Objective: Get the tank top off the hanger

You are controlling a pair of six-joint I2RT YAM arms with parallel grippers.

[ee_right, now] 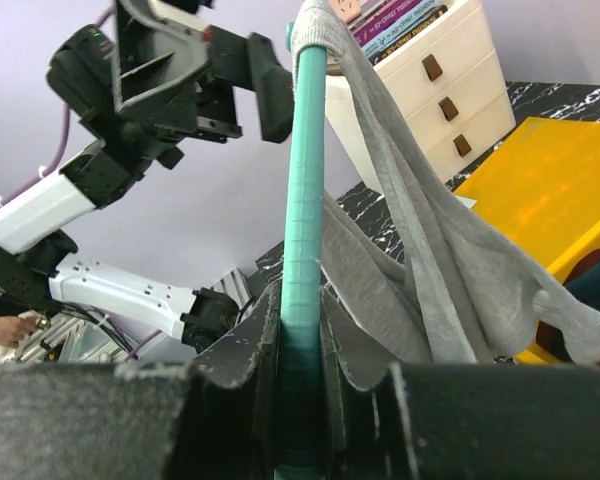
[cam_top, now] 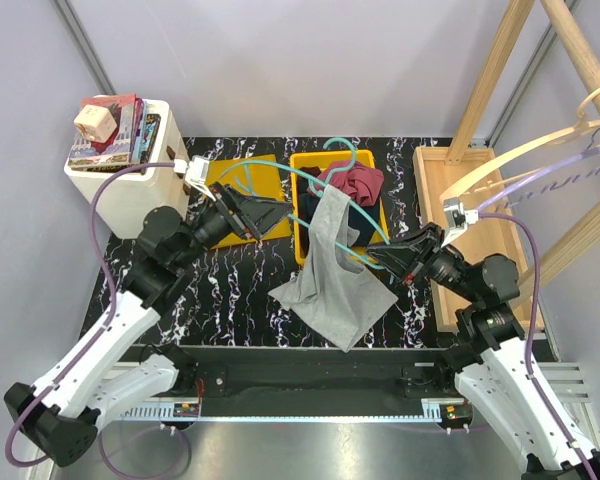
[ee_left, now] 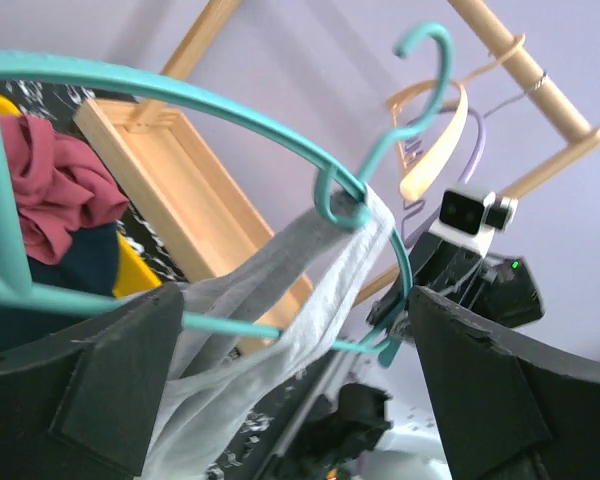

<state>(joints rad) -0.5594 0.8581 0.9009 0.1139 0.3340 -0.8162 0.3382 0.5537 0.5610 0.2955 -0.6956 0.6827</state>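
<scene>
My left gripper grabs the hanger's side that is bare of the strap, opposite my right gripper, next, so the hanger stays held while the tank top slips off the other side.
A grey tank top [cam_top: 330, 275] hangs from a teal hanger [cam_top: 280, 172] held over the middle of the table. One strap loops round the hanger's neck [ee_left: 358, 212]; the body droops to the table. My right gripper [cam_top: 377, 259] is shut on the hanger's right end, and the teal bar [ee_right: 303, 250] runs up from between its jaws with the tank top [ee_right: 430, 290] draped beside it. My left gripper [cam_top: 276, 215] is open at the hanger's left part. In its wrist view the wide-apart fingers [ee_left: 110, 390] flank the lower bar and grey cloth [ee_left: 230, 340] without closing.
A yellow bin [cam_top: 310, 160] behind the hanger holds maroon and dark clothes [cam_top: 355, 185]. A yellow board [cam_top: 235, 180] lies left of it. A white drawer unit [cam_top: 130, 195] with books stands far left. A wooden rack [cam_top: 475, 215] with a beige and a purple hanger [cam_top: 540, 150] stands right.
</scene>
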